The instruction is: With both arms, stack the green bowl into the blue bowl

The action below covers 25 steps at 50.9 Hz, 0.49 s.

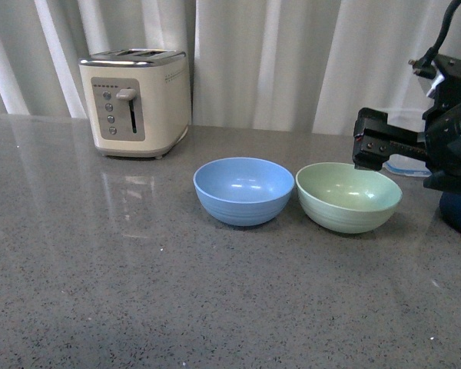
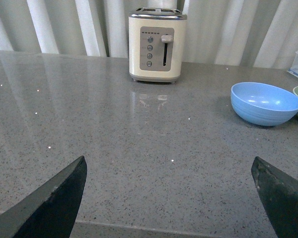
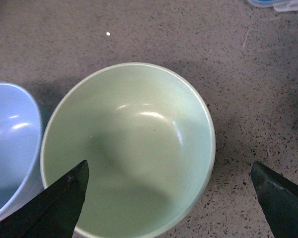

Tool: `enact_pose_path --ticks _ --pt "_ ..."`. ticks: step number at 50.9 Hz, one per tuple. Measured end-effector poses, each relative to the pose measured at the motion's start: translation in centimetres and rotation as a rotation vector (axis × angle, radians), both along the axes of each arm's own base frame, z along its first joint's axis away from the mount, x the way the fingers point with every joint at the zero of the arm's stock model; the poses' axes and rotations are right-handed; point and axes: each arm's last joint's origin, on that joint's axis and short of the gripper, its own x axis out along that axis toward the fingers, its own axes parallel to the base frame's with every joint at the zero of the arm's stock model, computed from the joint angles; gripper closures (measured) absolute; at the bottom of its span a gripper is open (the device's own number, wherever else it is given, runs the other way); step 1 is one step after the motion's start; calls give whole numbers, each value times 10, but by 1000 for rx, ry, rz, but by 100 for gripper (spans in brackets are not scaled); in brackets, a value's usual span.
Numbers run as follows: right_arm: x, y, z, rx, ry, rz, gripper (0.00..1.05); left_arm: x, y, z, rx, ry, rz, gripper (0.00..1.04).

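Note:
The robot's right gripper next needs to grip the green bowl by its rim, so that the green bowl can go into the blue bowl.
The blue bowl and the green bowl stand side by side, almost touching, on the grey speckled counter, green to the right. Both are upright and empty. My right gripper hovers open just above the green bowl's far right rim. In the right wrist view the green bowl fills the middle, one of the open right gripper's fingers is over its inside and the other is beyond its rim; the blue bowl shows at the edge. My left gripper is open over bare counter, far from the blue bowl.
A cream toaster stands at the back left before a white curtain. A dark blue pot sits under my right arm, right of the green bowl. A clear blue-rimmed container lies behind it.

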Motion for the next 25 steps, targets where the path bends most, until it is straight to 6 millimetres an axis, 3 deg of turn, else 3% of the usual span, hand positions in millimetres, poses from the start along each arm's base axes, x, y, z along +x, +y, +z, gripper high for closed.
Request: enact_pose_path --ticks 25 --pt "32 -2 -28 -43 103 -60 10 0 0 0 0 0 0 7"
